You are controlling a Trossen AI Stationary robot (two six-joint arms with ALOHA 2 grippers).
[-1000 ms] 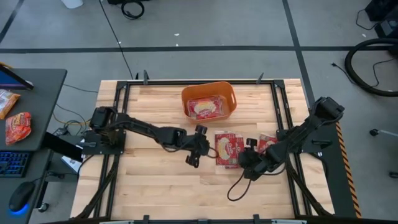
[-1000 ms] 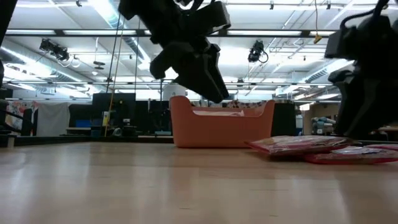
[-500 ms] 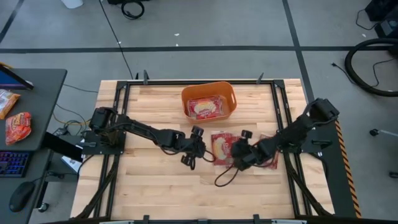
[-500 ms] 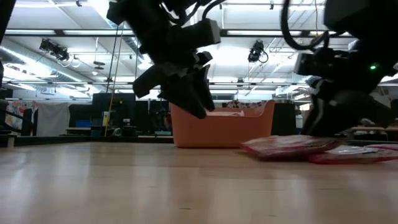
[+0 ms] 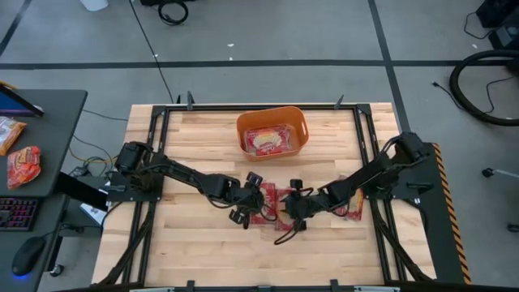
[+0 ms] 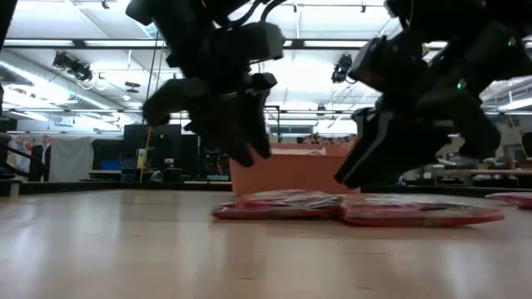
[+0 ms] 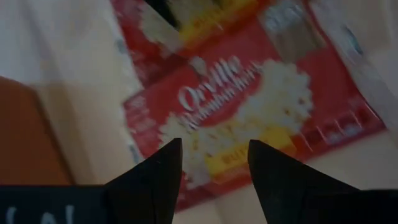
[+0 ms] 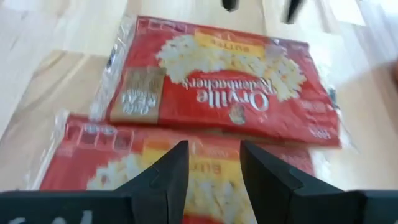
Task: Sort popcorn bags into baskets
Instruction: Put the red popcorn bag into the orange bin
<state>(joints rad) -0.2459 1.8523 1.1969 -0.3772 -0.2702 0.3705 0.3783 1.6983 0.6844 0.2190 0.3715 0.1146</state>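
I should grab the popcorn bag by its long edge [image 5: 253, 216] beside the yellow band with my left gripper next. Then the bag can be sorted into the orange basket [image 5: 243, 123].
Two red popcorn bags lie flat and overlapping near the table's middle [image 5: 266, 203], also low on the wood in the low view [image 6: 287, 204]. My left gripper [image 5: 250, 203] hovers open over them from the left; its wrist view shows both bags [image 7: 249, 106] beyond the fingers [image 7: 214, 149]. My right gripper [image 5: 289, 208] is open at their right side, with both bags ahead of it [image 8: 224, 87]. Another bag [image 5: 350, 208] lies under the right arm. The orange basket [image 5: 243, 123] holds one bag [image 5: 266, 139]. My right gripper hangs open, slanting down from the table's right, just over the right edge of the nearer bag [image 8: 186, 171]. Whether a fingertip touches it I cannot tell. My left gripper touches nothing.
The basket stands at the table's far middle, behind both grippers [image 6: 291, 170]. A black cable loop [image 5: 285, 231] hangs in the air from the right gripper. A side desk on the left carries orange packets [image 5: 23, 165]. Bare wood lies toward the near edge.
The right gripper has swept toward the table's left and come lower, ending close to the left gripper. The overlapping pair of bags has slid left and nearer along the wood with it. The left gripper has moved a little toward the near edge and down over the bags.
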